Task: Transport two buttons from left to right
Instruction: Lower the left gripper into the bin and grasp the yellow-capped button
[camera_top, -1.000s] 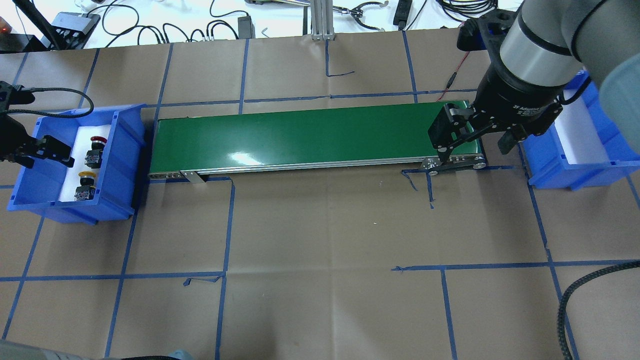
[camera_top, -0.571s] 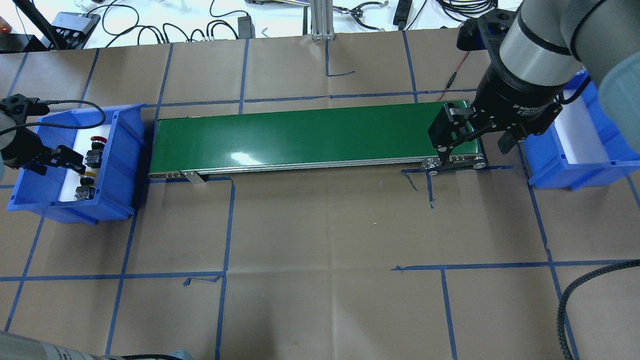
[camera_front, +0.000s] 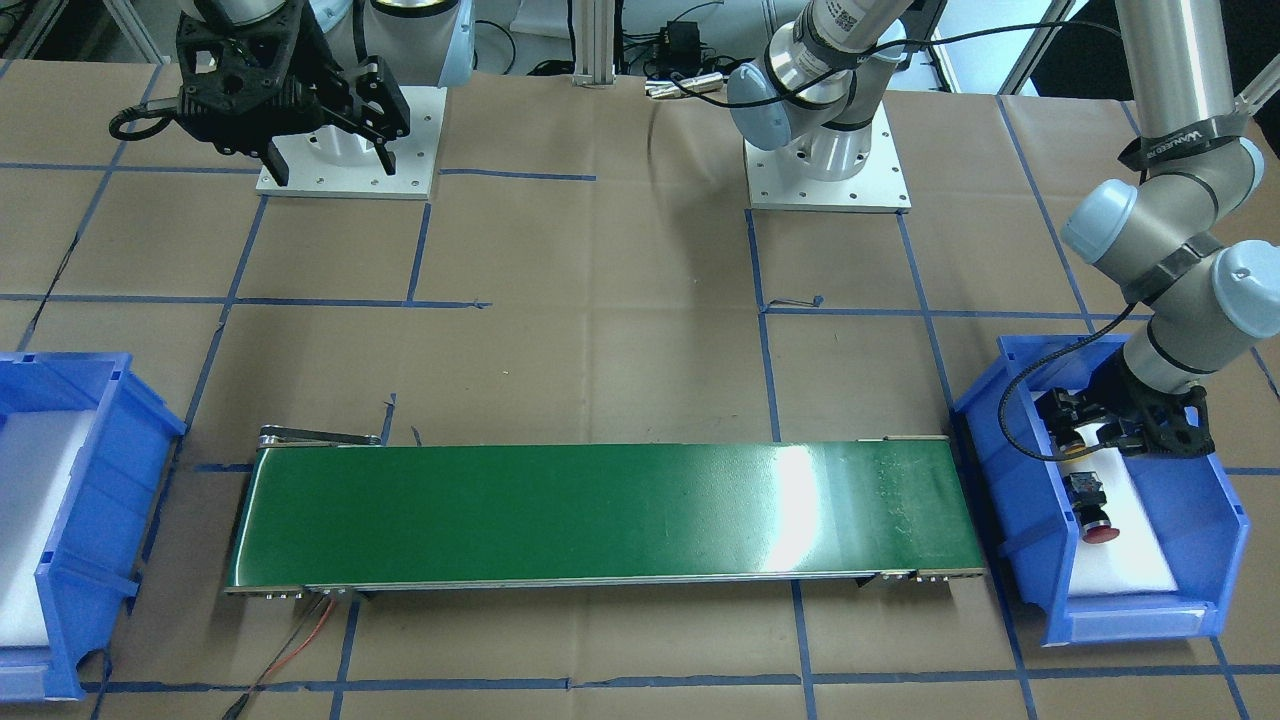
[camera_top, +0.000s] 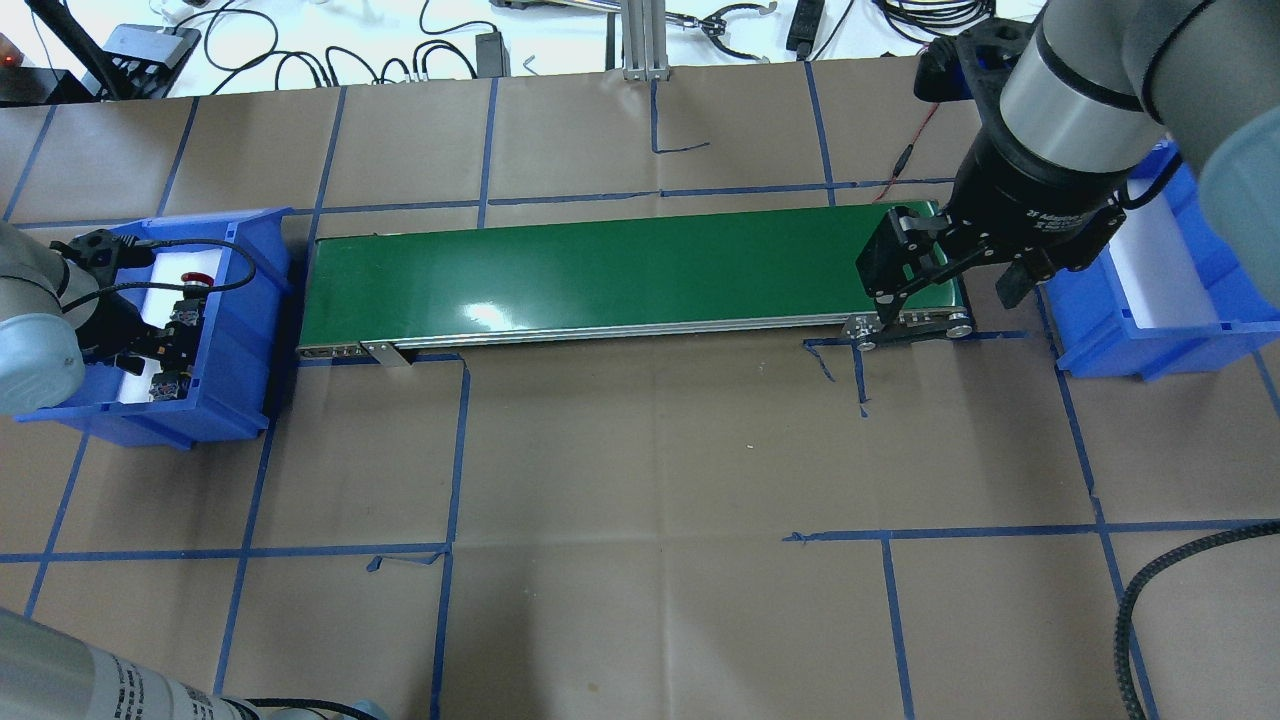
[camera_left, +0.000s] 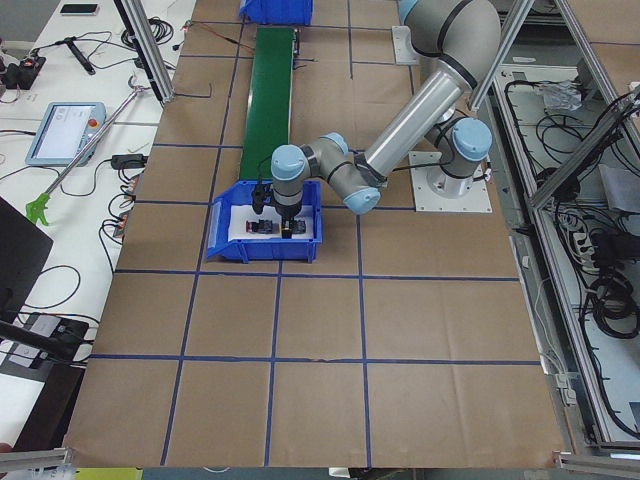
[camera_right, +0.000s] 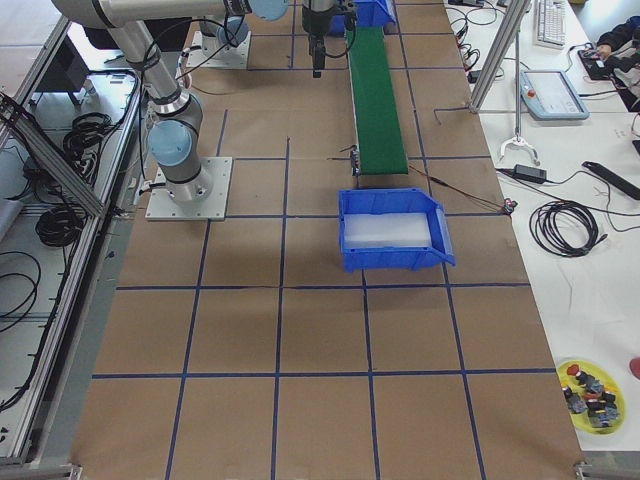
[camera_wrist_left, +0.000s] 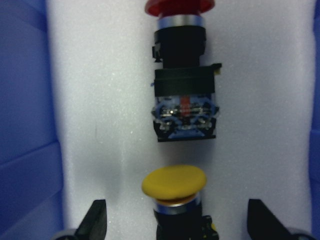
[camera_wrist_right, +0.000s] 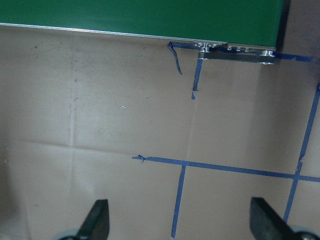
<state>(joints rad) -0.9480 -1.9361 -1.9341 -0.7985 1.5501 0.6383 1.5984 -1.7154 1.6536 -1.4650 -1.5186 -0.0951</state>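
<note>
Next, the left gripper grips the yellow button (camera_wrist_left: 174, 184) by its black body below the cap (camera_wrist_left: 178, 224) to transport it across.
The red button (camera_wrist_left: 182, 100) and the yellow button (camera_wrist_left: 174, 184) lie on white foam in the left blue bin (camera_top: 235, 300). In the left wrist view my left gripper (camera_wrist_left: 177, 225) is open, one finger on each side of the yellow button, not touching it. In the overhead view the left gripper (camera_top: 150, 350) covers the yellow button, and the red button (camera_top: 190, 300) shows beyond it. In the front view the red button (camera_front: 1090, 505) lies just in front of the left gripper (camera_front: 1100, 425). My right gripper (camera_top: 945, 295) is open and empty above the bare table, on the robot's side of the conveyor.
A green conveyor belt (camera_top: 620, 270) runs between the left bin and the right blue bin (camera_top: 1160, 290), which holds only white foam. Brown paper with blue tape lines covers the table (camera_top: 650, 480). Cables lie beyond the table's far edge.
My left gripper has moved down into the left bin, over the yellow button. The right arm has not moved.
</note>
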